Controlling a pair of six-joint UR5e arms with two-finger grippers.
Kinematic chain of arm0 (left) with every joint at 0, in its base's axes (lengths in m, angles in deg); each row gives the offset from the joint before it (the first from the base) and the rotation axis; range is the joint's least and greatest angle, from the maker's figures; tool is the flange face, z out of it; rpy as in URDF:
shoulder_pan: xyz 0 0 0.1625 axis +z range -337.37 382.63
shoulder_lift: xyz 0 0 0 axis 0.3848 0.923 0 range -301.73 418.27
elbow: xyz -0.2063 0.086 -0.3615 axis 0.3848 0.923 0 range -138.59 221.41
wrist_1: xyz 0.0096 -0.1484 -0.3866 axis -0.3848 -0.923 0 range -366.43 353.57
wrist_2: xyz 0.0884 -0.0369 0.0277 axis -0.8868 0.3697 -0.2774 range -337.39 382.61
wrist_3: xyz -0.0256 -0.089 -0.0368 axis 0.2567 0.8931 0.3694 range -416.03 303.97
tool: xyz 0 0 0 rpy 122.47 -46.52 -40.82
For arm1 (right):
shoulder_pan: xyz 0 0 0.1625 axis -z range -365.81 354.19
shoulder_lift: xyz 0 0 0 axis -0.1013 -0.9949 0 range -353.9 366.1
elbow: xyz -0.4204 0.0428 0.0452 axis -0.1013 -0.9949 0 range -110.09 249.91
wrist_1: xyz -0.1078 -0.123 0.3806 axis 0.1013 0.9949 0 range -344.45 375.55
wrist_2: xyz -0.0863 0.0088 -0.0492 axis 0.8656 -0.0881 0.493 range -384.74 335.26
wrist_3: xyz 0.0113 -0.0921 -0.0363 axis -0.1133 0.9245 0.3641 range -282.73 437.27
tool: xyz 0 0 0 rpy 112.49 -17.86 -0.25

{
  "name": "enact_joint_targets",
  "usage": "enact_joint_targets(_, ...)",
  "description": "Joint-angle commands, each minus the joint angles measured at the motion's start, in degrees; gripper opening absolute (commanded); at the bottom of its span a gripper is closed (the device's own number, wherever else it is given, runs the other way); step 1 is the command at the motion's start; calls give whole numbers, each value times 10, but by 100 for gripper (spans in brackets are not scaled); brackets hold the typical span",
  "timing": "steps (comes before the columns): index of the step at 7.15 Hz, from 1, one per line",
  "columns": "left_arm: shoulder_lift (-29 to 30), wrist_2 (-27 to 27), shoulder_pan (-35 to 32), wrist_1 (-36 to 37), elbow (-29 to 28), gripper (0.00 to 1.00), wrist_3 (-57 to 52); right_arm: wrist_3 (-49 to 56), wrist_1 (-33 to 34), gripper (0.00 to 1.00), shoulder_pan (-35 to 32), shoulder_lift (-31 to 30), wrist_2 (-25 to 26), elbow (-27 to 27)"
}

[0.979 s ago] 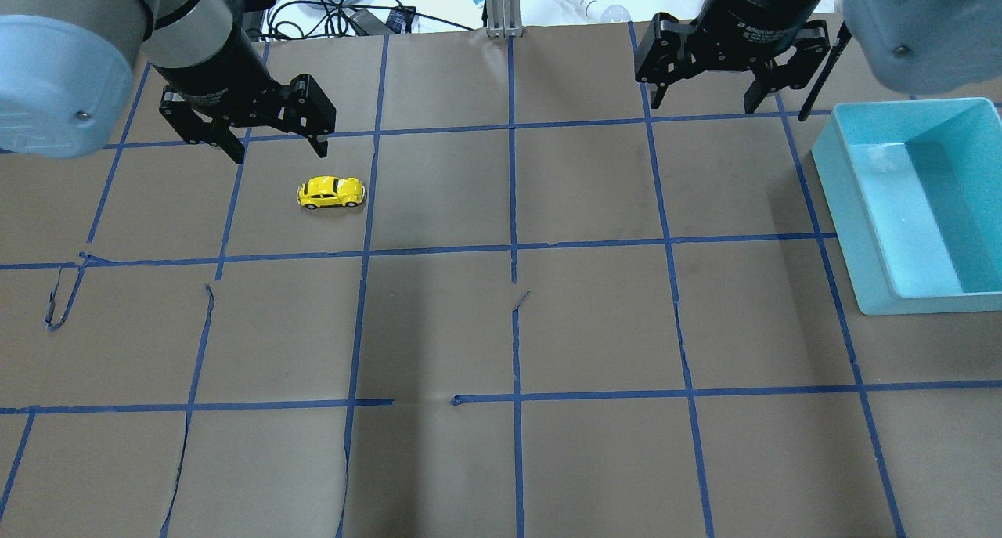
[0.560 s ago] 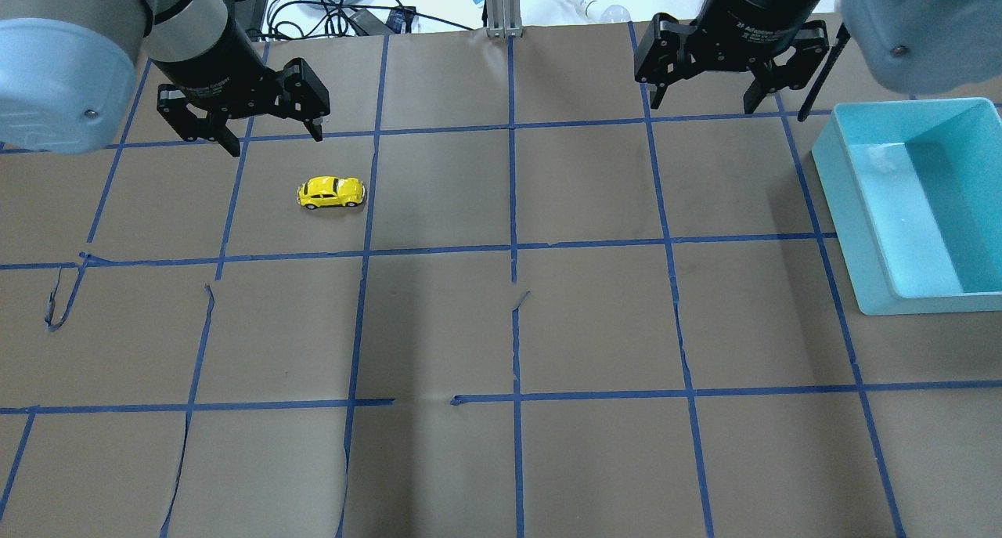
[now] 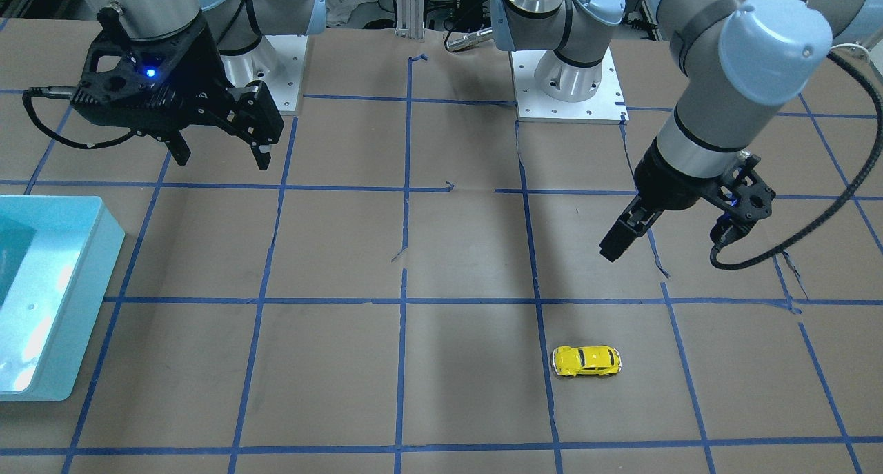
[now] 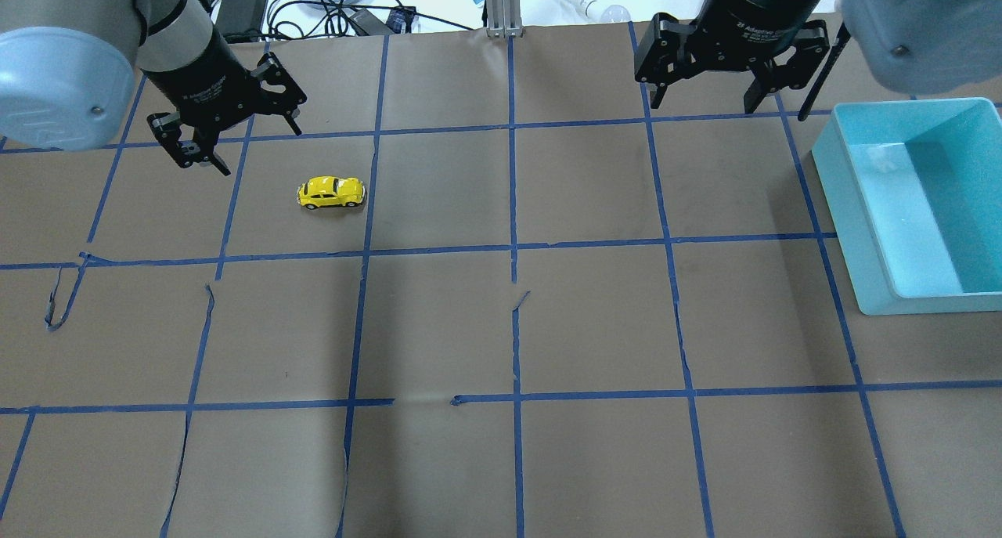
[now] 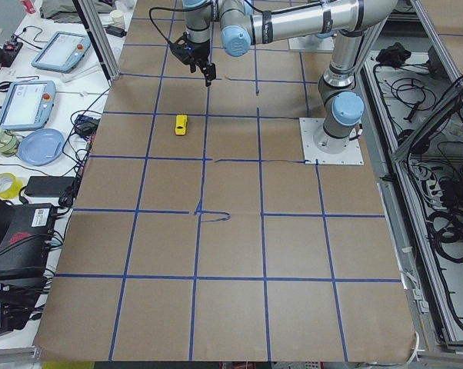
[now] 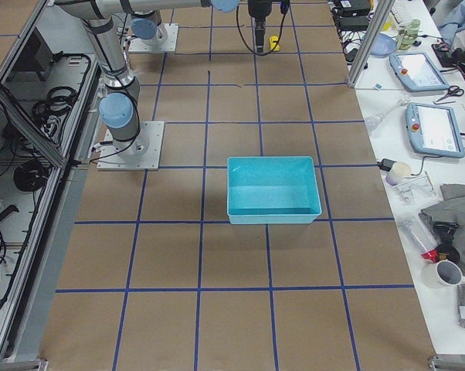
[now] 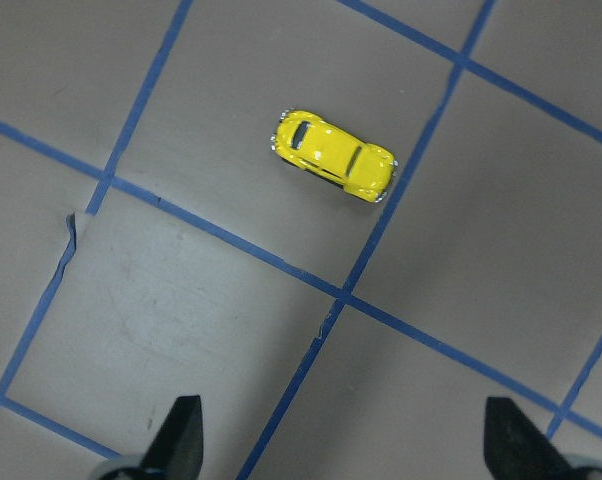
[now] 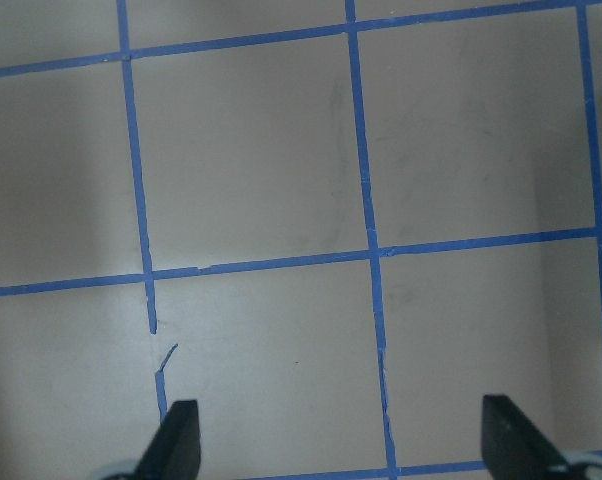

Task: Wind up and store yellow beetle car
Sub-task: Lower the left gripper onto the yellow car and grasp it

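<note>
My left gripper is going to grab the yellow beetle car by the sides of its cabin next, so the wheels stay free to roll and the car can be wound up.
The yellow beetle car [image 4: 331, 193] stands on its wheels on the brown paper, left of the table's middle; it also shows in the front view [image 3: 586, 361] and the left wrist view [image 7: 334, 157]. My left gripper [image 4: 262, 152] is open and empty, hovering above the table up and to the left of the car in the overhead view, apart from it. Its fingertips [image 7: 181, 430] frame the bottom of the left wrist view. My right gripper [image 4: 704, 106] is open and empty at the far right, over bare paper [image 8: 341, 300].
A teal bin [image 4: 849, 225] stands on the right part of the table, also seen in the front view [image 3: 83, 281]. Blue tape lines grid the paper, broken and peeling in spots. Cables and clutter lie beyond the far edge.
My left gripper has come down a little toward the car and turned about its wrist. The car and the right arm have not moved.
</note>
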Motion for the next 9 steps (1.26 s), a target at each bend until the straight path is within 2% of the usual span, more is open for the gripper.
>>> enact_joint_targets(1, 42, 5, 4, 93, 29, 100, 167, -1, 0, 100, 0, 1, 0, 0)
enact_joint_targets(2, 69, 6, 4, 109, 28, 100, 237, -1, 1, 100, -1, 2, 1, 1)
enact_joint_targets(5, 148, 36, 6, 196, 23, 100, 311, -1, 0, 100, 0, 2, 0, 3)
enact_joint_targets(9, 213, 36, 6, 225, 4, 100, 320, -1, 2, 100, 0, 2, 2, 18)
